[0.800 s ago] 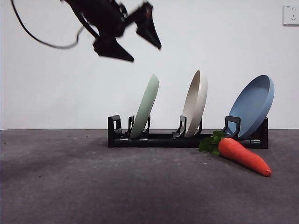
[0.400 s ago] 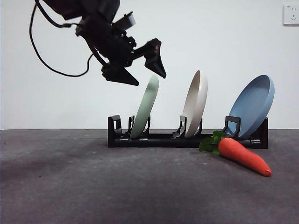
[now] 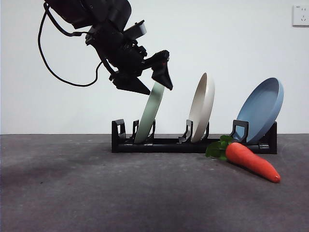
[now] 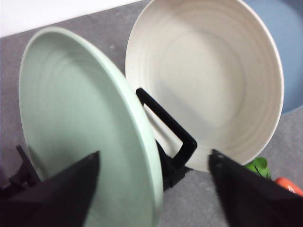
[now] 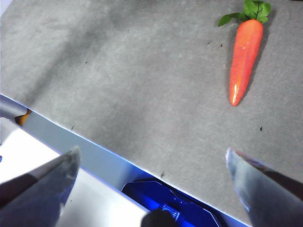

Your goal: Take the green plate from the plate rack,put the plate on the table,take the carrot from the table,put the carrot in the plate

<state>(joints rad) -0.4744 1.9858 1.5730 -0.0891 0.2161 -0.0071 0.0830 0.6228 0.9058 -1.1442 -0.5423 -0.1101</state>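
Observation:
My left gripper takes hold of the green plate by its free top rim [image 3: 158, 88] next, since the rack's black posts hem in the plate's lower edge.
The green plate [image 3: 149, 113] leans upright in the leftmost slot of the black plate rack [image 3: 193, 144] on the grey table [image 3: 72, 193]. My left gripper [image 3: 156, 87] hangs open at the plate's top edge, one jaw on each side of the rim. From the left wrist, the green plate [image 4: 80, 127] fills the space ahead of the left gripper [image 4: 154, 153], its rim between the jaws. The carrot [image 3: 252, 161] lies on the table in front of the rack's right end. My right gripper [image 5: 151, 156] is open above the table's edge, well short of the carrot [image 5: 244, 59].
A cream-white plate [image 3: 202, 108] stands in the rack's middle slot and a blue plate [image 3: 261, 108] in the right one. A black cable [image 3: 53, 67] loops down from the left arm. A wall socket [image 3: 300, 15] sits at the upper right.
My left gripper has come down and to the right, from high above the rack to the top rim of the green plate. The plates and the carrot have stayed put.

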